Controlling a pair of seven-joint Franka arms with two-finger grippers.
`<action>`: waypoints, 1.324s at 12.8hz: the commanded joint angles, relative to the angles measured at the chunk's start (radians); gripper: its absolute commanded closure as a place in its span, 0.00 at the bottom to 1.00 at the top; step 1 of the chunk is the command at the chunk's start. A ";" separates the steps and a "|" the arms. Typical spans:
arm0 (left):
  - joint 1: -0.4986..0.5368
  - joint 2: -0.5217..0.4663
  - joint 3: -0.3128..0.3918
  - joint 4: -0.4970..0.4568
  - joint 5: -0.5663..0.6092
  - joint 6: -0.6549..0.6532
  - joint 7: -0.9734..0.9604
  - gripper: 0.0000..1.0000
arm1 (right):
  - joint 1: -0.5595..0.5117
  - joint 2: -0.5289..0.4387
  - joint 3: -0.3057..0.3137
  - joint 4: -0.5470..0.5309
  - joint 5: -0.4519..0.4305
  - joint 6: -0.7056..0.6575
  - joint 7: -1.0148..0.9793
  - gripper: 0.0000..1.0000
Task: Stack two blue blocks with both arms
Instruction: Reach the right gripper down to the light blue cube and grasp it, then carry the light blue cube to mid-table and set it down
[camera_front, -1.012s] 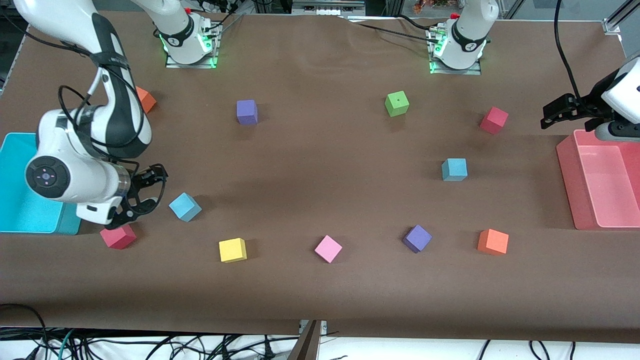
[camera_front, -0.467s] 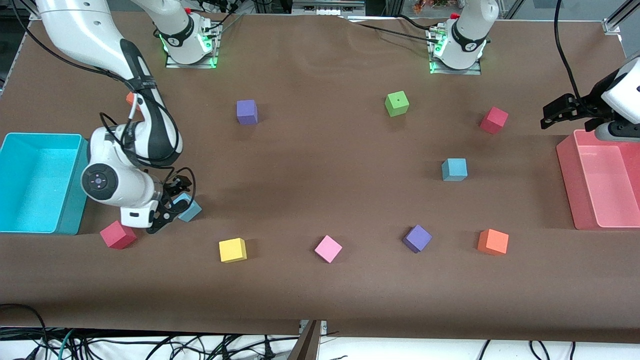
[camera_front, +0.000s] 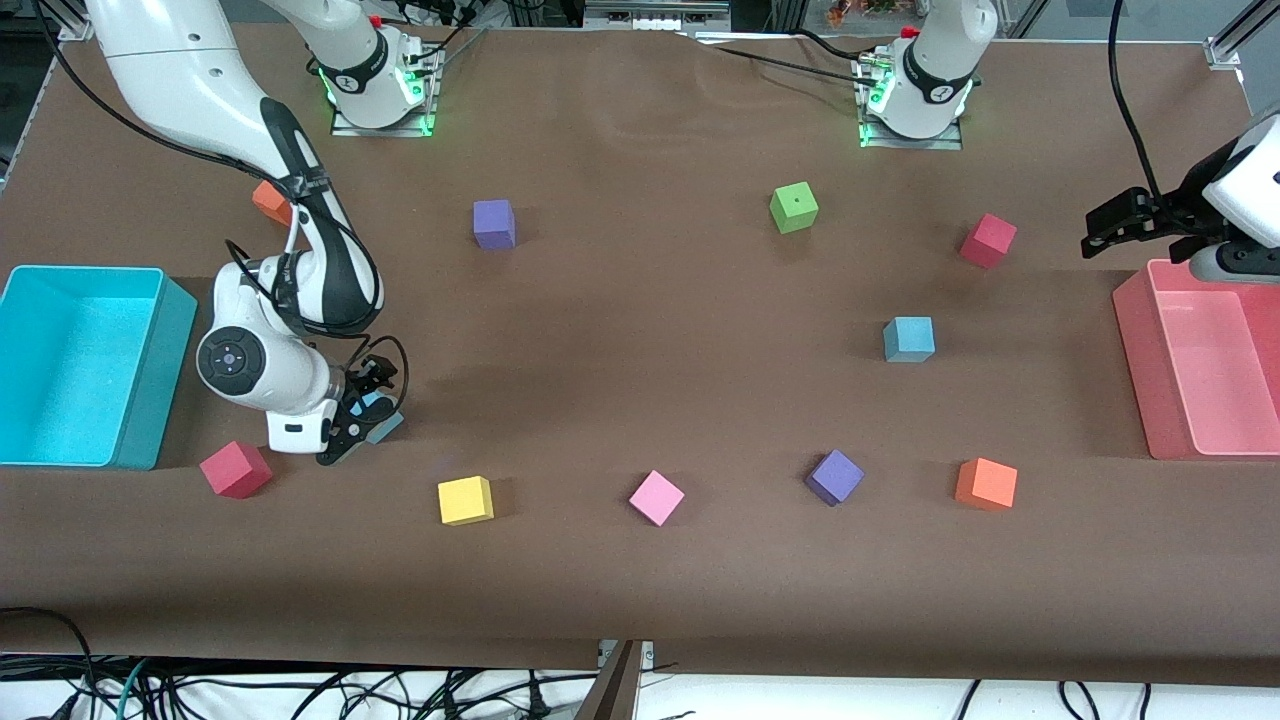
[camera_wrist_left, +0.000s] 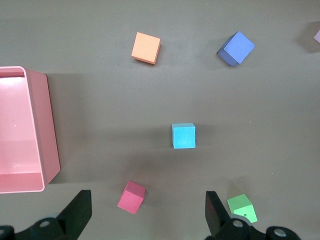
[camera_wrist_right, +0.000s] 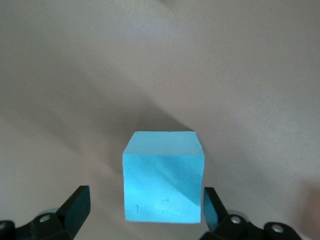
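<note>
I need to stack the two blue blocks, so next I should grab the blue block beside the red cube by two opposite sides with my right gripper.
One blue block (camera_front: 386, 424) lies toward the right arm's end of the table, beside a red cube (camera_front: 235, 468). My right gripper (camera_front: 362, 415) is low over it and open, with one finger on each side of the block (camera_wrist_right: 163, 176) and small gaps showing. The arm hides most of that block in the front view. The second blue block (camera_front: 908, 338) sits alone toward the left arm's end, also seen in the left wrist view (camera_wrist_left: 183, 136). My left gripper (camera_front: 1105, 228) waits open and empty in the air beside the pink bin (camera_front: 1135, 360).
A cyan bin (camera_front: 150, 370) stands at the right arm's end. Loose cubes lie around: yellow (camera_front: 465, 500), pink (camera_front: 656, 497), purple (camera_front: 834, 476), orange (camera_front: 985, 483), red (camera_front: 988, 240), green (camera_front: 794, 207), purple (camera_front: 493, 223), and orange (camera_front: 270, 200) partly hidden by the right arm.
My right arm has come down over the blue block so its open fingers straddle it. The left arm has not moved.
</note>
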 joint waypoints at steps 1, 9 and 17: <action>0.002 0.002 -0.002 0.009 0.019 0.001 0.012 0.00 | -0.005 0.007 0.004 -0.032 0.018 0.056 -0.027 0.00; 0.002 0.004 -0.002 0.009 0.018 0.001 0.012 0.00 | -0.005 -0.002 0.031 0.033 0.056 -0.027 0.060 0.82; 0.002 0.004 -0.002 0.009 0.018 0.001 0.012 0.00 | 0.240 0.009 0.090 0.218 0.064 -0.187 0.748 0.82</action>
